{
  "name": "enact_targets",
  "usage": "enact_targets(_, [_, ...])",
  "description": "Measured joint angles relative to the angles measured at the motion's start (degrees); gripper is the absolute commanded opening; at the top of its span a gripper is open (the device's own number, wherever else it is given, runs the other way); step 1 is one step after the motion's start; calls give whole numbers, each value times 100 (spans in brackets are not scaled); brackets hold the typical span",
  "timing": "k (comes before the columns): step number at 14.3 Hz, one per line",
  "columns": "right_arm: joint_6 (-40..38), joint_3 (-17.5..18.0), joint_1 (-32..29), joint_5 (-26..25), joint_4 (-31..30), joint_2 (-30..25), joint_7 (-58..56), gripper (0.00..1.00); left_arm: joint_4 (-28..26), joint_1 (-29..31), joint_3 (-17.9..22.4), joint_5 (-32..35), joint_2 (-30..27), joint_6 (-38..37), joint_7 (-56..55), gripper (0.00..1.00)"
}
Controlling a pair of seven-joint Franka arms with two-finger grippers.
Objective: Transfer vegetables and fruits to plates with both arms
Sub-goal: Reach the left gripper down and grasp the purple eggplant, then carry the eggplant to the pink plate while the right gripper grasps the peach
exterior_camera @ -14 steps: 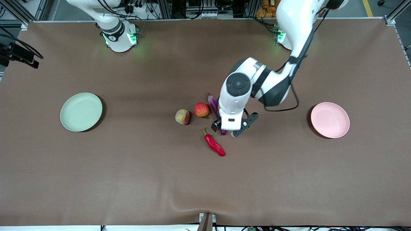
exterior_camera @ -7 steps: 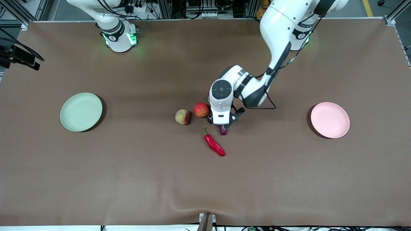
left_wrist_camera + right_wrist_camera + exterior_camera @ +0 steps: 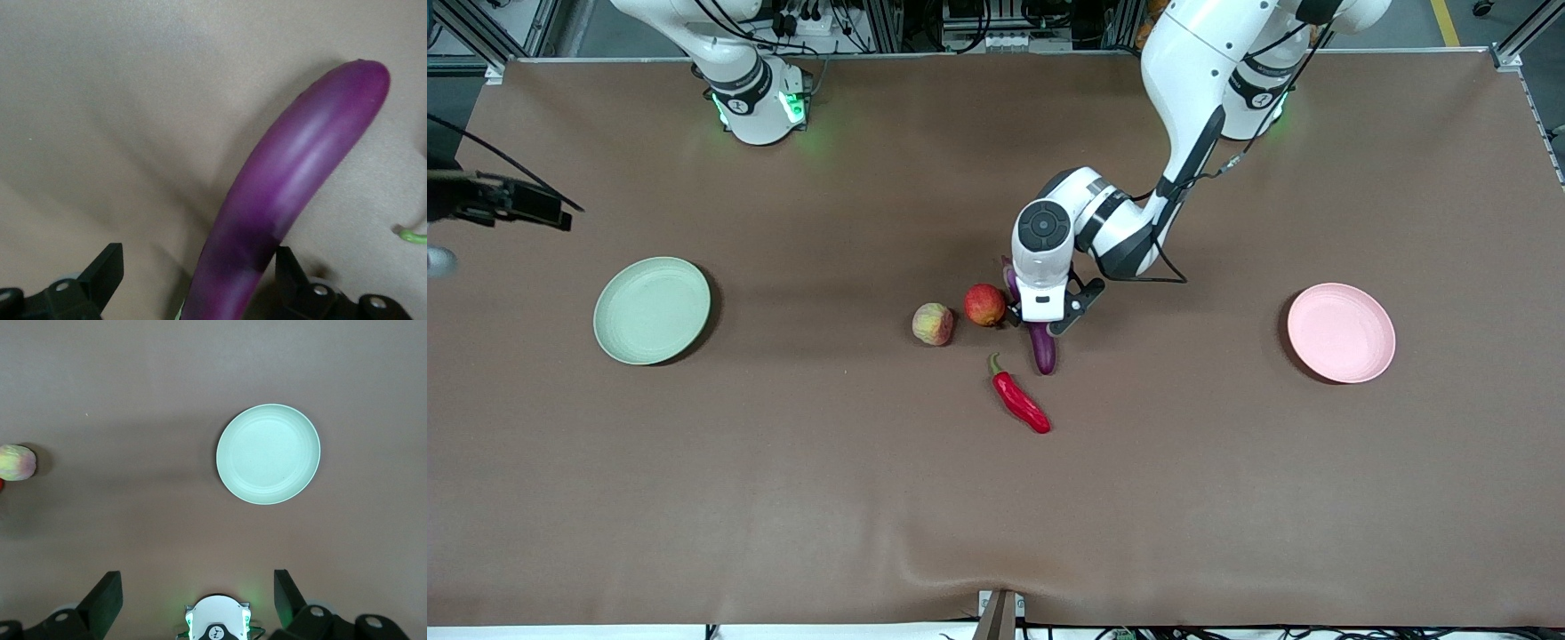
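Observation:
The eggplant's long purple body [image 3: 303, 160] reaches far past my left gripper's fingers. My left gripper will next grab the eggplant around its middle [image 3: 235, 280] to keep it level.
The purple eggplant [image 3: 1042, 348] lies on the table beside the red-orange fruit [image 3: 984, 305], with the paler peach-like fruit [image 3: 933, 324] next to that. The red chili [image 3: 1020, 403] lies nearer the front camera. My left gripper [image 3: 1039, 322] is low over the eggplant's middle. In the left wrist view it [image 3: 198, 267] is open, with the eggplant [image 3: 293, 167] between its fingers, close to one. My right gripper [image 3: 197, 587] is open and empty, high above the table near the pale green plate [image 3: 268, 453]. The pink plate [image 3: 1340, 332] sits at the left arm's end.
The green plate [image 3: 652, 310] sits at the right arm's end of the brown table. The right arm's green-lit base [image 3: 217, 623] shows under its gripper. The peach-like fruit [image 3: 17, 463] shows at the edge of the right wrist view. The chili's green stem [image 3: 412, 235] shows in the left wrist view.
My left gripper has moved along the eggplant from its end nearer the camera toward its middle, so more of that end shows. The right arm's hand has shifted at the view's edge.

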Motion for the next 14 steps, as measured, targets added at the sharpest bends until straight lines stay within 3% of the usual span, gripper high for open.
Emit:
enact_targets(1, [1,0,0,0,-2,134,-3,100,-14,0,5,0,24,101,-2,100])
enact_targets(2, [5,1,2,0,-2,251,-14,100,-23,0,18,0,63,224,-2,88])
enact_targets(4, [45,17,46,1,2,404,-27,100,-23,6,58,0,152,399,-2,52])
enact_targets(6, [56,47,190,5,5,468,-25,100,-22,10,69,0,207,447,-2,29])
enact_targets(10, [377,61,378,214,-48,773,122,100,48,46,82,2,158,408,-9,27])
enact_targets(14, [1111,67,631,1062,-516,1011,1582,100,204,512,110,3,-554,-824,-60,27])
